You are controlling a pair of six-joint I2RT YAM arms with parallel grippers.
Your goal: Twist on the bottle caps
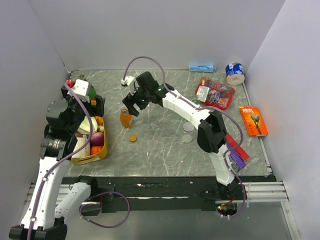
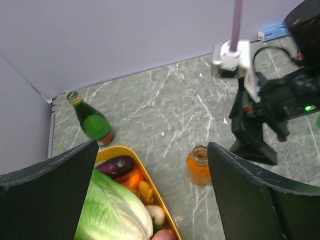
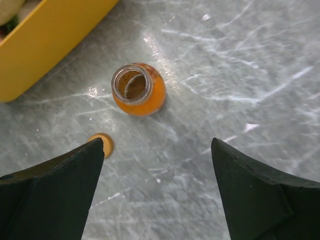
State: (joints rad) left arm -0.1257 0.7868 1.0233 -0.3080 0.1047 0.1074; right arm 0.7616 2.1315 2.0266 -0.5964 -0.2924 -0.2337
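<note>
The bottle's body has to stay free for the left gripper to hold for capping, so the right gripper should next grab the orange bottle by its neck (image 1: 124, 112) (image 3: 132, 85).
An uncapped orange bottle (image 1: 125, 118) (image 2: 199, 165) (image 3: 137, 90) stands upright on the grey table. A small orange cap (image 1: 132, 138) (image 3: 102, 145) lies flat just in front of it. My right gripper (image 1: 133, 106) (image 3: 157, 145) hovers above the bottle, a little to its far side, open and empty. My left gripper (image 1: 95, 106) (image 2: 152, 150) hangs open and empty over the yellow basket's (image 1: 100, 152) far end, left of the bottle. Two small clear round things (image 1: 188, 127) (image 1: 187, 138) sit on the table beside the right arm; I cannot tell cap from bottle.
The yellow basket (image 2: 150, 182) (image 3: 50, 45) holds lettuce, an aubergine and other toy food. A tall dark-green bottle (image 2: 92, 121) stands at the back left corner. At the back right lie a snack packet (image 1: 215, 92), a blue-white can (image 1: 234, 72) and an orange razor box (image 1: 253, 120).
</note>
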